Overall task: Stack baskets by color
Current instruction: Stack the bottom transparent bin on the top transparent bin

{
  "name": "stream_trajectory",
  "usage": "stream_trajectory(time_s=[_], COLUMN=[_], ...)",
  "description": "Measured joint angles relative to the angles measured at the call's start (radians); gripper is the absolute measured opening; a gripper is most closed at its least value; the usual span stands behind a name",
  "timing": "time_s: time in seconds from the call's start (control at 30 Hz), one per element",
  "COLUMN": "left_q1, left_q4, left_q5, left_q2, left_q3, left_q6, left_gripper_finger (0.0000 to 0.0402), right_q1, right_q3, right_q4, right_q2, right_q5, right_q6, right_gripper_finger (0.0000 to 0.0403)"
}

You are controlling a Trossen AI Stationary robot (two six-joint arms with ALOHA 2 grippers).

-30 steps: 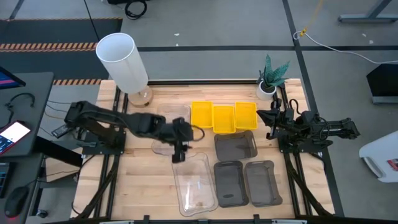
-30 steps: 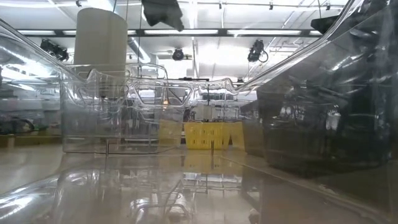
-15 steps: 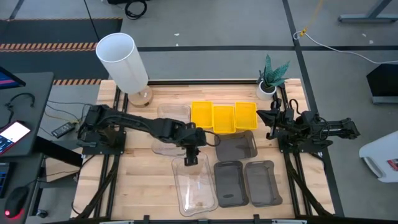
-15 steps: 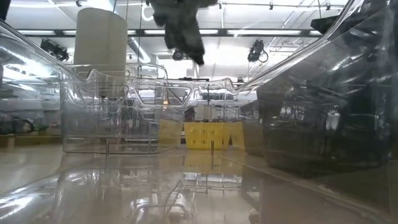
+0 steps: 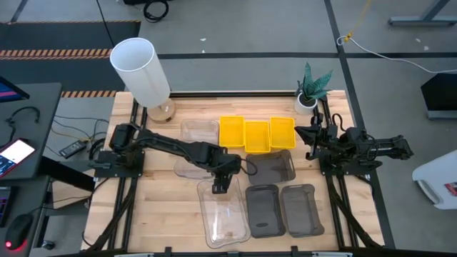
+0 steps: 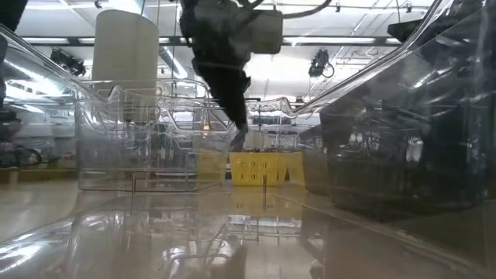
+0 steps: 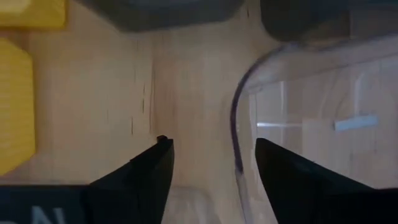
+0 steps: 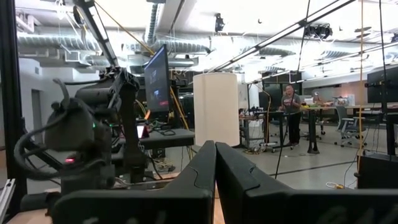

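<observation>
The near clear basket (image 5: 226, 220) needs to be stacked with the other clear baskets, so my left gripper should grab it by its short end's rim (image 5: 205, 182) next.
My left gripper (image 5: 222, 185) (image 7: 211, 146) is open and points steeply down over the far end of the near clear basket (image 5: 223, 213). The basket's far rim (image 7: 236, 124) runs between the two fingers, one outside and one over the inside; no touch shows. More clear baskets (image 5: 194, 139) lie at the far left. Three yellow baskets (image 5: 257, 134) stand in a row at the back. Three dark grey baskets (image 5: 271, 168) (image 5: 262, 209) (image 5: 300, 209) lie to the right. My right gripper (image 8: 216, 152) is shut and waits at the table's right edge (image 5: 303, 134).
A tall white cylinder (image 5: 141, 70) stands at the far left corner and a small potted plant (image 5: 311, 87) at the far right corner. Bare wood (image 5: 161, 207) lies left of the near clear basket. The low view looks through clear basket walls (image 6: 139, 147).
My left gripper has come down and moved toward the table's right and near edges, from beside the far clear baskets to the far end of the near clear basket. The baskets have stayed where they were.
</observation>
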Motion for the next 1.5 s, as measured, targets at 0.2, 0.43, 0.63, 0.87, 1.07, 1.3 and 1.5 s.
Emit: stream_trajectory(time_s=[0.2,0.43,0.63,0.87,1.07,1.3,1.5], left_q1=[0.000,-0.002,-0.002,-0.002,-0.020,-0.041,-0.055], left_q4=[-0.019,-0.032,-0.045,-0.062,-0.114,-0.231,-0.351], left_q5=[-0.001,0.003,0.005,0.003,0.005,-0.013,-0.029], left_q2=[0.011,0.011,0.010,0.003,-0.004,-0.006,-0.006], left_q3=[0.000,0.000,0.002,0.002,0.069,0.213,0.336], left_q6=[0.008,0.026,0.019,0.022,0.047,0.082,0.112], left_gripper_finger=[0.0169,0.0076,0.0011,0.0007,0.0006,0.0006,0.0006], right_q1=[0.000,0.000,0.000,0.000,0.000,0.000,0.000], right_q3=[0.000,0.000,0.000,0.000,0.000,0.000,0.000], right_q4=[0.002,0.007,0.007,0.007,0.007,0.006,0.006], right_q2=[0.000,0.000,0.000,0.000,0.000,0.000,0.000], right_q5=[0.000,0.000,0.000,0.000,0.000,0.000,0.000], right_q6=[0.000,0.000,0.000,0.000,0.000,0.000,0.000], right_gripper_finger=[0.0016,0.0016,0.0016,0.0016,0.0016,0.0016,0.0016])
